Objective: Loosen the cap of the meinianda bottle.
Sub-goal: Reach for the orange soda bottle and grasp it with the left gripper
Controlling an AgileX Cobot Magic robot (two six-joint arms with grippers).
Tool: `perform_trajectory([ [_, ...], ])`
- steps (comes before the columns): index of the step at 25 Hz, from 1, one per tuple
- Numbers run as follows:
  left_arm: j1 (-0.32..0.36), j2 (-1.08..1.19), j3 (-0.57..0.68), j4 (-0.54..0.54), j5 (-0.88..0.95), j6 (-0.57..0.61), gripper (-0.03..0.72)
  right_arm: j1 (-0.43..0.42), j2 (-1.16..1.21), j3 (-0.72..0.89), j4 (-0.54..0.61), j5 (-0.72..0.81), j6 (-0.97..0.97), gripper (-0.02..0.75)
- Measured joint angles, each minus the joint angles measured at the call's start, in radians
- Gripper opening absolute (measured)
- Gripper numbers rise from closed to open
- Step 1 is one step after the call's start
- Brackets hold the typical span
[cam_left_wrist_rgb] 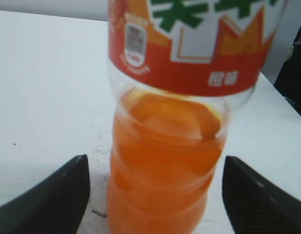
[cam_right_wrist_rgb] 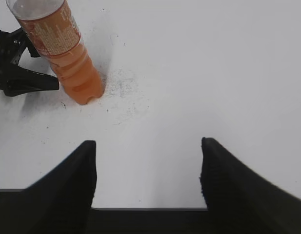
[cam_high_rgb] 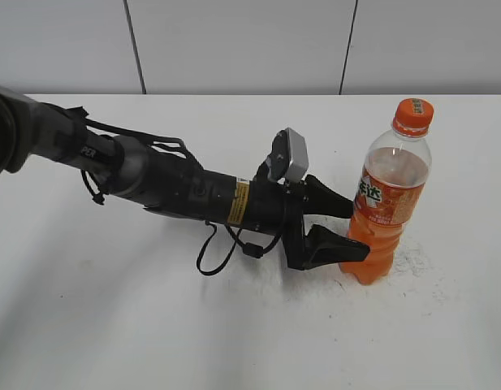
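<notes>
The left gripper grabs the meinianda bottle's ribbed lower body point(cam_high_rgb: 373, 244) point(cam_left_wrist_rgb: 162, 161) next, to keep the bottle steady for loosening its cap.
The meinianda bottle point(cam_high_rgb: 386, 215) stands upright on the white table at the right, with its orange cap point(cam_high_rgb: 412, 116) on top. It fills the left wrist view point(cam_left_wrist_rgb: 165, 170); the cap is out of that view. My left gripper point(cam_high_rgb: 351, 229) is open, its two black fingers reaching either side of the bottle's lower body with a gap on each side point(cam_left_wrist_rgb: 155, 195). My right gripper point(cam_right_wrist_rgb: 148, 168) is open and empty, above bare table, well away from the bottle point(cam_right_wrist_rgb: 67, 53). The right arm does not show in the exterior view.
The white table point(cam_high_rgb: 112, 325) stretches all round the bottle. A patch of dark specks point(cam_right_wrist_rgb: 121, 87) marks the surface by the bottle's base. A grey panelled wall point(cam_high_rgb: 234, 41) stands behind the table's far edge.
</notes>
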Motion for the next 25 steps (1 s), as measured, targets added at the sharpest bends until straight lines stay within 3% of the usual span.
perform_trajectory([
  [11,-0.016,0.048,-0.004,-0.039,-0.003,0.0,0.664,0.0,0.0,0.0,0.001,0.0,0.0,0.493],
  [25,-0.068,0.098,-0.103,-0.062,0.0,-0.019,0.664,0.0,0.0,0.0,0.001,0.0,0.0,0.493],
])
